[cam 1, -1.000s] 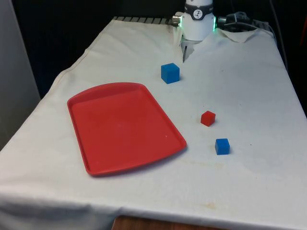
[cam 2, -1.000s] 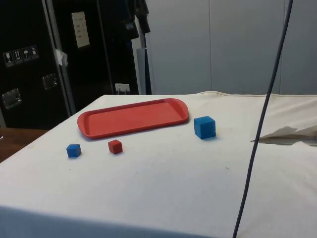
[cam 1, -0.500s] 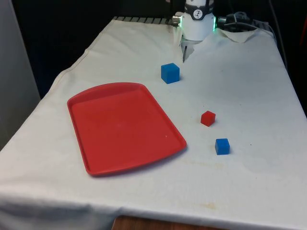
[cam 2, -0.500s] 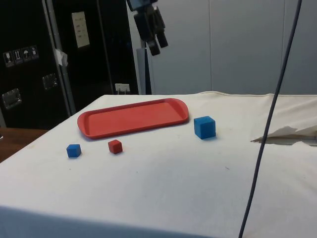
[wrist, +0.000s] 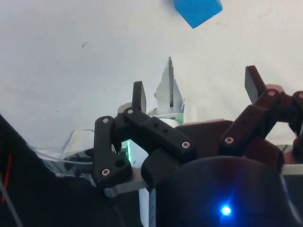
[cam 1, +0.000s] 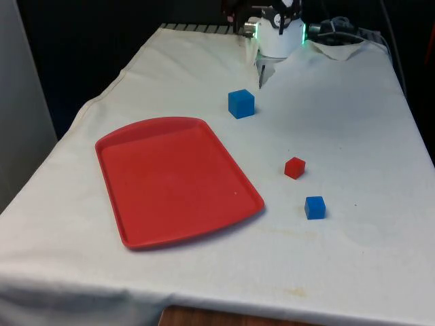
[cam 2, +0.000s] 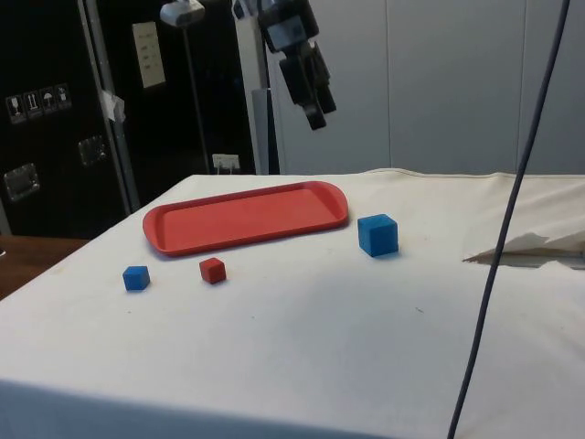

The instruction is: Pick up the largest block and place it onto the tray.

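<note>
I will next grip the large blue block by two opposite sides with my gripper, so that I can place it onto the tray (cam 1: 170, 183).
The largest block is a blue cube (cam 1: 241, 104) (cam 2: 377, 235) on the white cloth, just beyond the far corner of the red tray (cam 1: 170, 183) (cam 2: 247, 216). The tray lies flat with nothing on it. My gripper (cam 2: 315, 115) hangs high in the air, above the gap between the tray's end and the blue cube. In the wrist view the gripper (wrist: 196, 85) is open with nothing between its fingers, and the blue cube (wrist: 197, 10) lies well ahead of the fingertips.
A small red block (cam 1: 294, 167) (cam 2: 212, 270) and a small blue block (cam 1: 315, 207) (cam 2: 136, 277) sit on the front view's right of the tray. A dark cable (cam 2: 507, 219) hangs across the side view. A raised fold of cloth (cam 2: 535, 247) lies near the robot's base (cam 1: 279, 41).
The gripper has come down into the side view and moved lower and closer to the large blue cube. The blocks and tray have not moved.
</note>
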Robot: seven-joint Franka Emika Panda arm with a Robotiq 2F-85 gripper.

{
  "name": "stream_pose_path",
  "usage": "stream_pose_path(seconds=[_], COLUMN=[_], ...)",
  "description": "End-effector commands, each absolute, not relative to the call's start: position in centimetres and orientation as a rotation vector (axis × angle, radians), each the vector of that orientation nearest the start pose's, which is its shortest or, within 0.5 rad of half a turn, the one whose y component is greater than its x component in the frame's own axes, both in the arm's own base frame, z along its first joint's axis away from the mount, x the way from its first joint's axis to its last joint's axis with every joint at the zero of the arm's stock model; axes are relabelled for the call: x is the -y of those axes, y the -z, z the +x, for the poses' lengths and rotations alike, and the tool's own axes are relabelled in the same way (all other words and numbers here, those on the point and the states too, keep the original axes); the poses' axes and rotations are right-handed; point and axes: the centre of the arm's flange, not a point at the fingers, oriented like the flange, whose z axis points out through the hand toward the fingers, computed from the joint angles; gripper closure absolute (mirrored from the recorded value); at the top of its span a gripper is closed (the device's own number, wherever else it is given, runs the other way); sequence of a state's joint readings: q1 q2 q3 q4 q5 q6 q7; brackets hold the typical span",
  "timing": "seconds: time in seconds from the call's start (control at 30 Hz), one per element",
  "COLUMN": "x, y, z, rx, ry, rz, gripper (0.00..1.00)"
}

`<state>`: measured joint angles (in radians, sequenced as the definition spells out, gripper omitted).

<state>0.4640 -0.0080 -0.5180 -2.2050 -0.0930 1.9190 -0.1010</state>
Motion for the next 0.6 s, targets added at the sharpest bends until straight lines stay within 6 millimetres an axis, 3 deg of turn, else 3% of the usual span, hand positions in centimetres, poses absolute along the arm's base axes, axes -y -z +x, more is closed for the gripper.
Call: stream_pose_path(seconds=[0.0,0.57], x=[3.6,4.4], y=[-36.0,-29.9], z=[49.2,48.1], rx=[0.155,0.194], ry=[-0.439,-0.481], rz=[-3.169,-3.170], gripper=[0.00,0.00])
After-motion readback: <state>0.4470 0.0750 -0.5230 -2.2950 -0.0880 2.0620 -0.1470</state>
